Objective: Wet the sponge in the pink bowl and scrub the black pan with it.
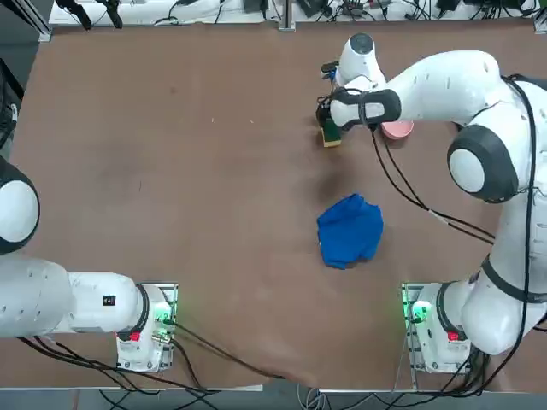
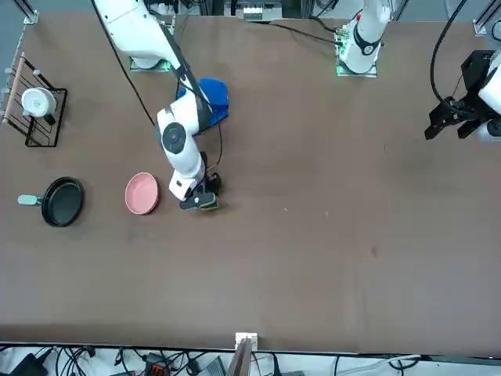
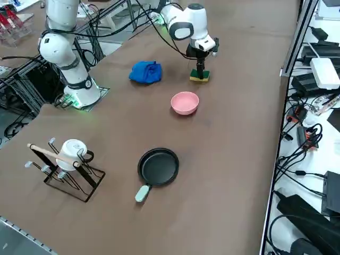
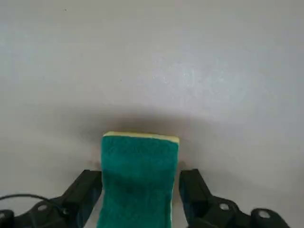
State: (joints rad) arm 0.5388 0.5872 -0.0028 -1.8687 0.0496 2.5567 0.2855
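Note:
The right gripper takes the sponge by its green middle (image 4: 137, 190) next, to scrub the black pan. This leaves the sponge's yellow-edged end (image 4: 140, 136) free.
The green-topped sponge (image 4: 137, 180) with its yellow underside lies flat on the brown table (image 1: 214, 171). My right gripper (image 4: 141, 183) is lowered over it and open, one finger on each side. The same sponge (image 3: 200, 77) and gripper (image 3: 200, 71) appear in the right side view, and the sponge (image 1: 331, 135) peeks out under the wrist in the top view. The pink bowl (image 3: 185, 102) stands a short way from the sponge (image 2: 207, 202). Further along sits the black pan (image 3: 158, 166), its pale handle pointing away from the bowl (image 2: 142, 193). In the top view the arm hides the pan.
A crumpled blue cloth (image 1: 349, 231) lies between the sponge and the right arm's base. A wire rack holding a white mug (image 3: 69, 159) stands beyond the pan (image 2: 63, 202), near the table's edge.

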